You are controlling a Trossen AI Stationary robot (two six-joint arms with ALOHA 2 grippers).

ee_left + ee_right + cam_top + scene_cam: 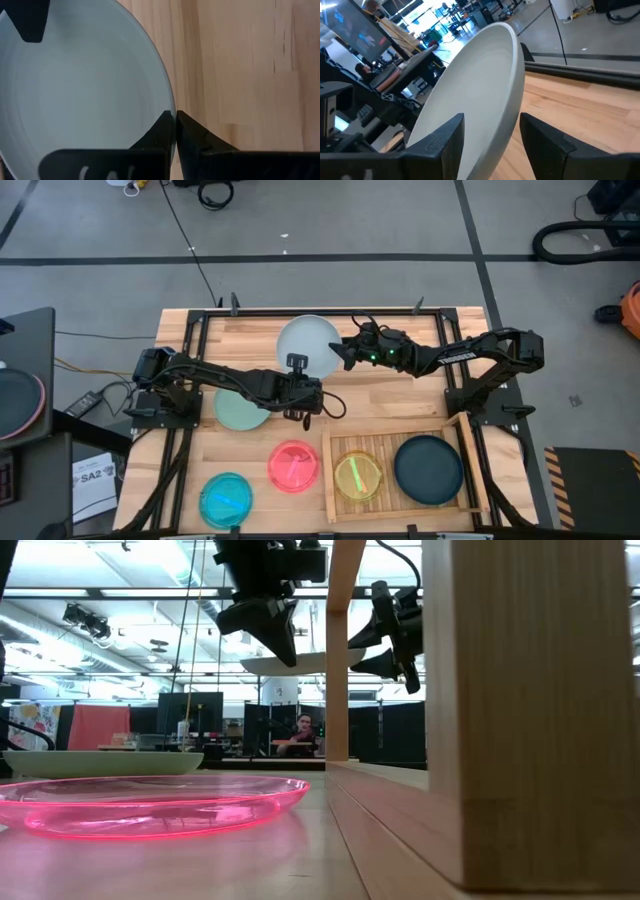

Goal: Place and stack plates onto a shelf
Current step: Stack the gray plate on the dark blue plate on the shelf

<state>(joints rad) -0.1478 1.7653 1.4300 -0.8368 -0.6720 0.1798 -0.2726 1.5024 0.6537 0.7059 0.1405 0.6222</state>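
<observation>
The right gripper needs to close on the pale plate's rim (336,349) (501,125) now, because its fingers are on either side of the plate's rim.
A pale whitish plate (308,345) hangs above the table's far middle, and in the low view the plate (300,662) is clear of the wood. My left gripper (175,119) is shut on its near rim. My right gripper (490,125) is open at the plate's right rim. One finger (372,635) stands above the rim and one (388,665) below it, with a gap showing. A mint plate (243,408), a pink plate (293,467) and a cyan plate (226,498) lie flat on the table. The shelf (335,480) holds a yellow-green plate (357,476) and a dark teal plate (428,468). My left gripper pinches the pale plate's rim (169,102) between its two fingers, at the edge nearest the table's front. The fingers slant down onto it from above (285,645). The plate is lifted clear of the table and lies about level.
The shelf's raised wooden rim (500,710) fills the right of the low view. Bare planks (390,405) lie between the arms and the shelf. A person sits behind a desk (300,735) far beyond the table.
</observation>
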